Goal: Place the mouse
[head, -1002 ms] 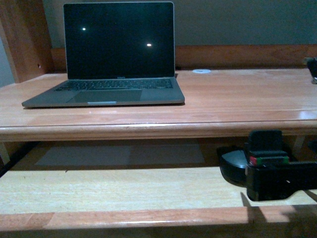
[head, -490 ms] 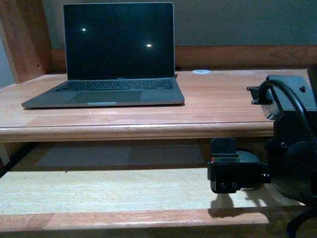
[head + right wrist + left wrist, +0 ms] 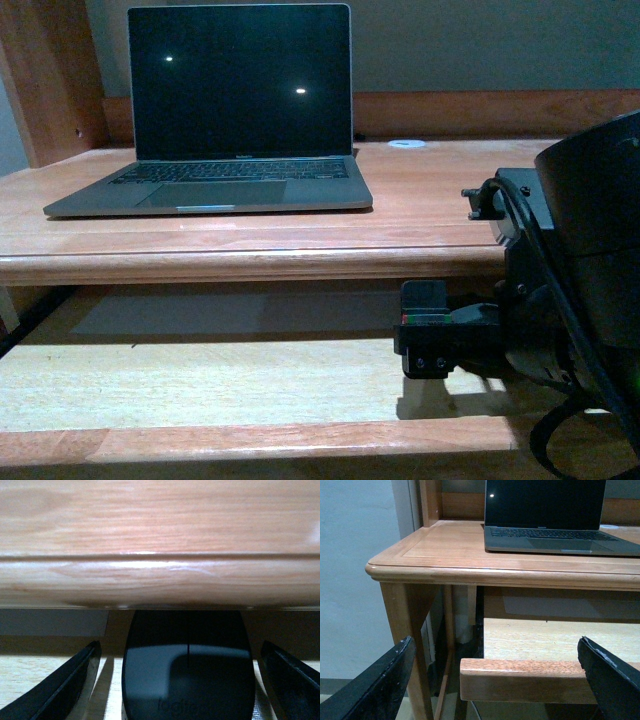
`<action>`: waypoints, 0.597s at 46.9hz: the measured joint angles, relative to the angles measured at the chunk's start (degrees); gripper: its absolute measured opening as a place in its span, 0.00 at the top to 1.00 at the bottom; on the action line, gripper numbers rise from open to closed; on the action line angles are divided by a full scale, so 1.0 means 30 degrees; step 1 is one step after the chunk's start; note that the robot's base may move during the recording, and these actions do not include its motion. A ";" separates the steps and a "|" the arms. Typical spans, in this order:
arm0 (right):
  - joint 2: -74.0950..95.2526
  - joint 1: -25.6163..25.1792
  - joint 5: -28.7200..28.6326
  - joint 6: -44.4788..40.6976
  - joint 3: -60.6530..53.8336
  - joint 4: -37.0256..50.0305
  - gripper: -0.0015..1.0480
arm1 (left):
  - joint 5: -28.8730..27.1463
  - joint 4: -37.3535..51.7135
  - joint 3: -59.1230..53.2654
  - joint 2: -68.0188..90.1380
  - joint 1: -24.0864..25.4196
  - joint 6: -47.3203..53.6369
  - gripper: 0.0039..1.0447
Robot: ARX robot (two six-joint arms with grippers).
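My right gripper is to grab the black mouse by its curved sides next, so that it can put the mouse down on the desk top (image 3: 160,520).
The mouse (image 3: 187,675) is a black domed oval lying on the pale lower shelf (image 3: 35,672), just under the desk's front edge (image 3: 160,580). My right gripper (image 3: 180,652) is open, with one finger on each side of the mouse and a gap at both sides. In the front view the right gripper (image 3: 425,345) hangs low over the shelf at the right, and its bulky arm (image 3: 580,270) hides the mouse. My left gripper (image 3: 495,690) is open and holds nothing, its black fingers (image 3: 380,685) spread before the shelf's front rail (image 3: 520,680).
An open laptop (image 3: 225,110) with a dark screen stands on the desk top (image 3: 450,200) at the left. A small white disc (image 3: 407,144) lies near the back wall. The desk's left leg (image 3: 405,625) stands close to the left gripper.
The right arm has swung left and in toward the desk, carrying its gripper left along the lower shelf. The mouse, visible beside the gripper a second ago, is now hidden in the front view.
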 joint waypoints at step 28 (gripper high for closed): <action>-0.4714 0.0532 -0.0160 -0.0182 -0.2798 -0.0612 0.39 | 0.0007 0.0000 0.0000 0.0000 0.0000 0.0000 0.06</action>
